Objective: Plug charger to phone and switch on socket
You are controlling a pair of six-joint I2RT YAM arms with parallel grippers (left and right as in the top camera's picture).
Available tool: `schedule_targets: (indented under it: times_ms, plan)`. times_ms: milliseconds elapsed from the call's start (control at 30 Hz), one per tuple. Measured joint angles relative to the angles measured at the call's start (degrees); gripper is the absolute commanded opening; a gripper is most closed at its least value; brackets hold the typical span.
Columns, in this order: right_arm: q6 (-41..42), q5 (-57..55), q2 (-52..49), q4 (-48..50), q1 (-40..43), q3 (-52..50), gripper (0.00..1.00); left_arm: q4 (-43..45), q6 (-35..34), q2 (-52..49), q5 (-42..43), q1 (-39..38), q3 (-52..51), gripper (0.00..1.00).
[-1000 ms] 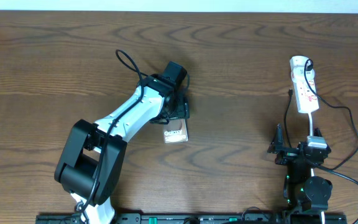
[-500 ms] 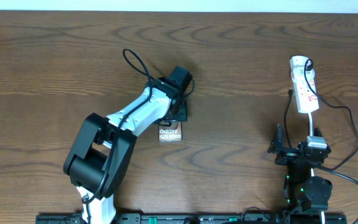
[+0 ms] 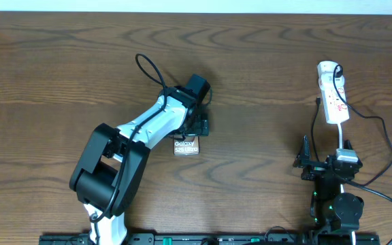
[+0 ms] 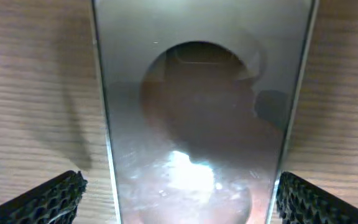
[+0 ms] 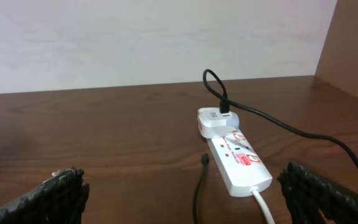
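Note:
My left gripper will next grab the phone by its long sides around the phone's middle. The phone's lettered end will stay free for handing to my right gripper.
The phone lies flat left of the table's middle, its "Galaxy" lettering showing. In the left wrist view it fills the centre. My left gripper is open over its far end, one finger on each long side; the right finger is nearly at the edge. The white socket lies at the right. The charger cable lies left of it, and its connector tip rests loose on the table. My right gripper is open and empty, a short way in front of the socket.
A white adapter is plugged into the socket's far end with the black cable looping out of it to the right. The socket's white cord runs back toward my right arm. The table's far edge meets a pale wall.
My left arm swung slightly right and the phone shifted left and straightened about a second ago; since half a second ago almost nothing moved. The right arm is still.

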State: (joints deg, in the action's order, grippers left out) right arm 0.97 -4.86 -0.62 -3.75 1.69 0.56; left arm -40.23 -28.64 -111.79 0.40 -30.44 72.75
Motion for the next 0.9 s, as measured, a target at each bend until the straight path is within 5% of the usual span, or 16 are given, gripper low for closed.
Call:
schedule_targets:
  times_ms: [900]
  plan:
    - [0.00,0.00,0.00,0.00,0.00,0.00,0.99,2.69,0.17,-1.79,0.50,0.00,0.02,0.99]
